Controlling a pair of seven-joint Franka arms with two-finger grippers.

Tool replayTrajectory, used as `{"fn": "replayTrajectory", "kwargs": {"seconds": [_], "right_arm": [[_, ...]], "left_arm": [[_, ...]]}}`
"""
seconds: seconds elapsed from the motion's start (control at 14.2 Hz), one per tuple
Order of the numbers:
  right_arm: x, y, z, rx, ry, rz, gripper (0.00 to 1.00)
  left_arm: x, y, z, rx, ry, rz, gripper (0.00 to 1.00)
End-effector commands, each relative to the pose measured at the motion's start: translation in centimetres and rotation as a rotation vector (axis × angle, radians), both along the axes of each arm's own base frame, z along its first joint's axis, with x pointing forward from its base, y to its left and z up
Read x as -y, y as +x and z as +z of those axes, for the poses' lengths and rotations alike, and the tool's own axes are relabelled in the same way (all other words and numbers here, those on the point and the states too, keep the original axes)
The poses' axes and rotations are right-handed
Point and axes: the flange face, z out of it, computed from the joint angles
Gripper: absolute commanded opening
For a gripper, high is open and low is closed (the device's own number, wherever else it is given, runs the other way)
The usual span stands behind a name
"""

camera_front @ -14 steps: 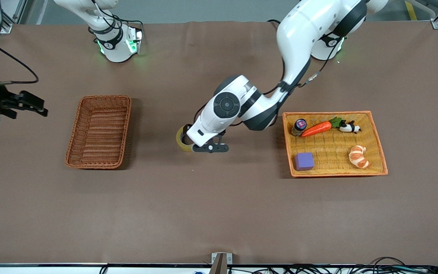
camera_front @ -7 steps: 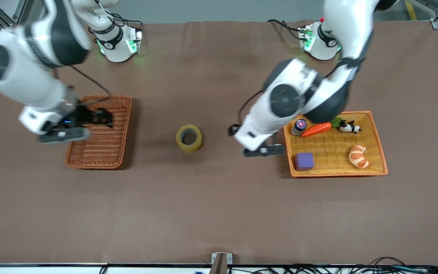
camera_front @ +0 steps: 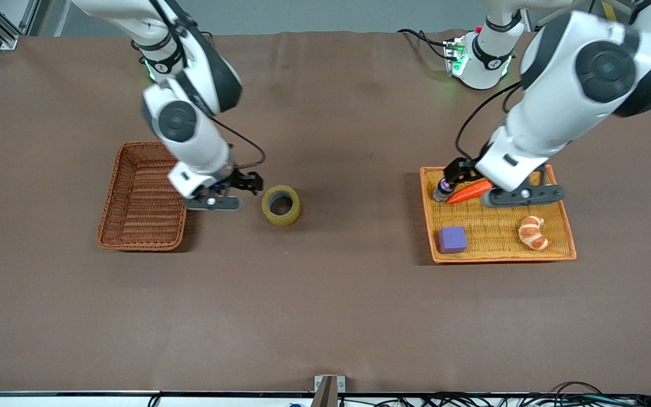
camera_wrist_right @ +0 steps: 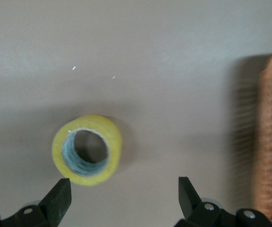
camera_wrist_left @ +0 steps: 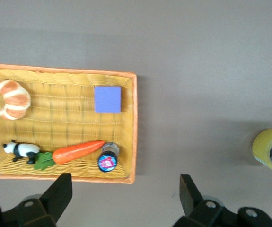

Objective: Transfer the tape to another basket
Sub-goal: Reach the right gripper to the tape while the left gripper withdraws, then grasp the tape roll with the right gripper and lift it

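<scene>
My right gripper grabs the tape by its yellow ring side (camera_front: 269, 204) next. Then the tape goes into the dark basket (camera_front: 143, 200).
The tape (camera_front: 281, 204), a yellowish roll with a grey core, lies flat on the table between the two baskets. It also shows in the right wrist view (camera_wrist_right: 87, 149) and the left wrist view (camera_wrist_left: 270, 149). My right gripper (camera_front: 246, 182) is open and empty over the table between the dark reddish-brown basket (camera_front: 109, 198) and the tape, close beside the roll; its own view shows it (camera_wrist_right: 124, 201) with the basket's edge (camera_wrist_right: 270, 142). My left gripper (camera_front: 456, 169) is open and empty over the farther rim of the orange basket (camera_front: 565, 226); its wrist view shows it too (camera_wrist_left: 125, 196).
The orange basket (camera_wrist_left: 135, 127) holds a purple cube (camera_front: 452, 239), a croissant (camera_front: 532, 232), a carrot (camera_front: 469, 192), a small bottle (camera_front: 444, 189) and a panda toy (camera_wrist_left: 21, 150). The dark basket holds nothing. Cables run along the table's near edge.
The left gripper let go of the tape at the table's middle and drew back over the orange basket. The right arm swung in from its end of the table to beside the tape.
</scene>
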Motion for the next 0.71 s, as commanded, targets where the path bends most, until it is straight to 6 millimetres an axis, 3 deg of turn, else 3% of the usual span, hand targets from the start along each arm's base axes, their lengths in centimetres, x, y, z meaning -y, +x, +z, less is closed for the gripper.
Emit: {"fn": "replayTrajectory", "kwargs": {"seconds": [0.0, 0.28, 0.49, 0.64], "right_arm": [[-1.3, 0.0, -2.8, -0.007, -0.023, -0.049, 1.00], [-2.6, -0.4, -7.2, -0.025, -0.001, -0.039, 1.00], [-2.7, -0.8, -9.2, -0.049, -0.007, -0.036, 1.00], [-2.8, -1.1, -10.7, -0.073, -0.014, -0.033, 1.00]], "left_arm": [[-2.5, -1.0, 1.9, 0.017, 0.017, -0.025, 1.00], [-7.5, -0.7, 4.2, 0.062, 0.027, -0.079, 1.00], [-10.3, -0.2, 3.7, 0.052, 0.026, -0.036, 1.00], [-10.1, -0.4, 4.0, 0.061, 0.034, -0.043, 1.00]]}}
